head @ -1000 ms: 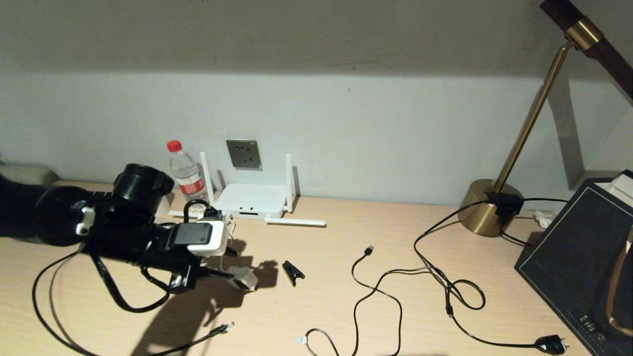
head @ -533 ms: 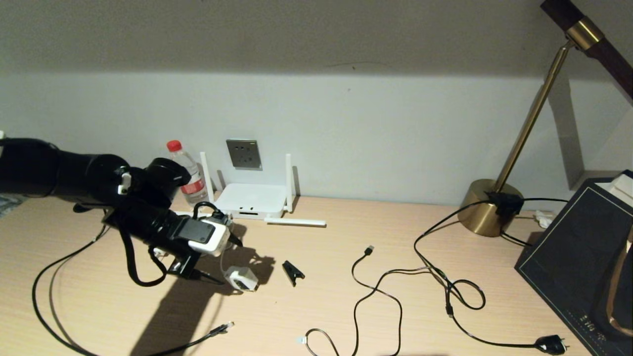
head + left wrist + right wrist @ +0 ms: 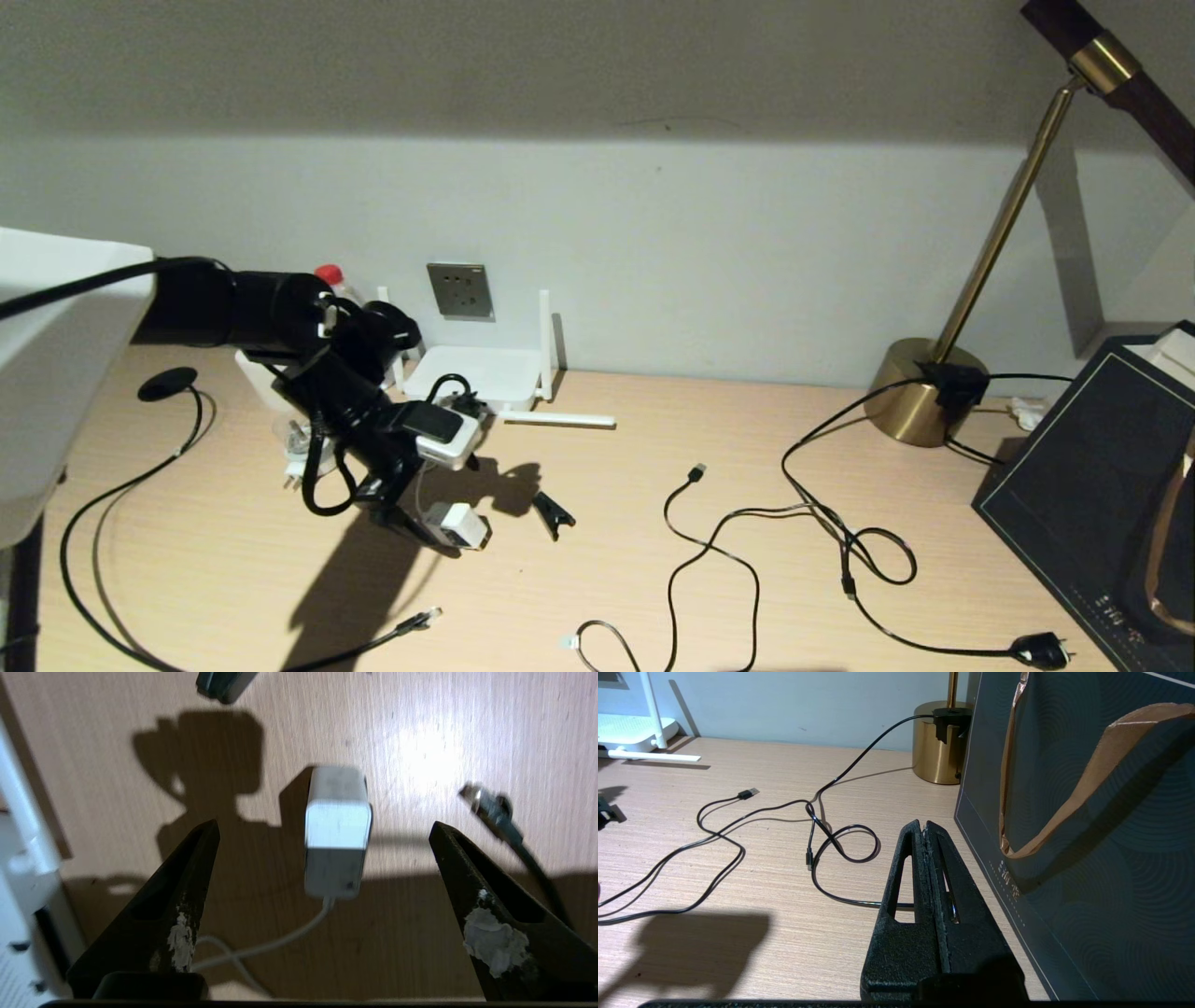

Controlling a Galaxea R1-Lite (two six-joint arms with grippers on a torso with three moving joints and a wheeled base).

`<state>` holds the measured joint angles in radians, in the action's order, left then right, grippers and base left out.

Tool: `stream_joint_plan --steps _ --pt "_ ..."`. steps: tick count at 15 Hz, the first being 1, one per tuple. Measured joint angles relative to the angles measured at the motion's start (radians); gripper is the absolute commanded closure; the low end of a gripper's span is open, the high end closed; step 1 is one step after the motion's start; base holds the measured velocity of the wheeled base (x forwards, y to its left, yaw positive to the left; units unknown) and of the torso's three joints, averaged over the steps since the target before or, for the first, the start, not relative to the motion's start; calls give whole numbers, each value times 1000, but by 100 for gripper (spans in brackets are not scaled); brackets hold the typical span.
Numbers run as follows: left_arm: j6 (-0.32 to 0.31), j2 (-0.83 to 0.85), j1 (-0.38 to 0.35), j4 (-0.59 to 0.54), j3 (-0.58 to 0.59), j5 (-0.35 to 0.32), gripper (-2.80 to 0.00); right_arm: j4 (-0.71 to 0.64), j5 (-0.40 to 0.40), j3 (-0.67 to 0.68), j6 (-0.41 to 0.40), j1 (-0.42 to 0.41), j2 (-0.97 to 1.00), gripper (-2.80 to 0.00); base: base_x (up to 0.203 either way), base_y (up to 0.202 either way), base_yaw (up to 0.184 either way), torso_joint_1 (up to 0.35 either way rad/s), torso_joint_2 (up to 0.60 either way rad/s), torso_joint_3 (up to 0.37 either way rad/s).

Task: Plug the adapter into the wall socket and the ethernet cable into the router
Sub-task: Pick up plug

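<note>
My left gripper lowers next and only then closes on the white adapter [image 3: 459, 525] [image 3: 338, 831], since its fingers still hang above the adapter.
The adapter [image 3: 457, 525], a small white cube on a thin white cord, lies on the desk left of centre. My left gripper [image 3: 446, 504] hangs just over it, open. In the left wrist view the adapter [image 3: 337, 830] sits in the wide gap between the two fingers [image 3: 187, 896], touching neither. The ethernet cable's clear-tipped end [image 3: 425, 616] lies nearer the front edge and also shows beside one finger [image 3: 486, 805]. The router [image 3: 476, 373] stands at the wall under the wall socket [image 3: 460, 290]. My right gripper [image 3: 923, 826] is shut, empty, parked by a dark bag.
A black clip [image 3: 553, 511] lies right of the adapter. A thin USB cable [image 3: 695, 473] and a black cord with a mains plug [image 3: 1041, 649] loop across the middle. The brass lamp base [image 3: 920, 387] and dark paper bag [image 3: 1092, 467] stand at right; a bottle cap [image 3: 327, 273] shows behind my arm.
My left arm has swung back toward the wall and its wrist has moved right, bringing the open gripper down over the adapter. The adapter itself has stayed put.
</note>
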<state>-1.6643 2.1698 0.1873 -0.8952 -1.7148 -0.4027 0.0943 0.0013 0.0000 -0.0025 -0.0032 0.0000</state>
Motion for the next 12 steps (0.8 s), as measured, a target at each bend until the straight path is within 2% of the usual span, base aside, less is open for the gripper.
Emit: stream_joint_plan --steps 1,5,12 --pt "21 14 13 2 -6 1 -280 0 0 0 0 0 0 0 0 0 0 0 0 0" --pt "30 49 34 1 -15 18 -280 0 0 0 0 0 0 0 0 0 0 0 0 0" --pt "34 62 19 4 -1 23 -280 0 0 0 0 0 0 0 0 0 0 0 0 0"
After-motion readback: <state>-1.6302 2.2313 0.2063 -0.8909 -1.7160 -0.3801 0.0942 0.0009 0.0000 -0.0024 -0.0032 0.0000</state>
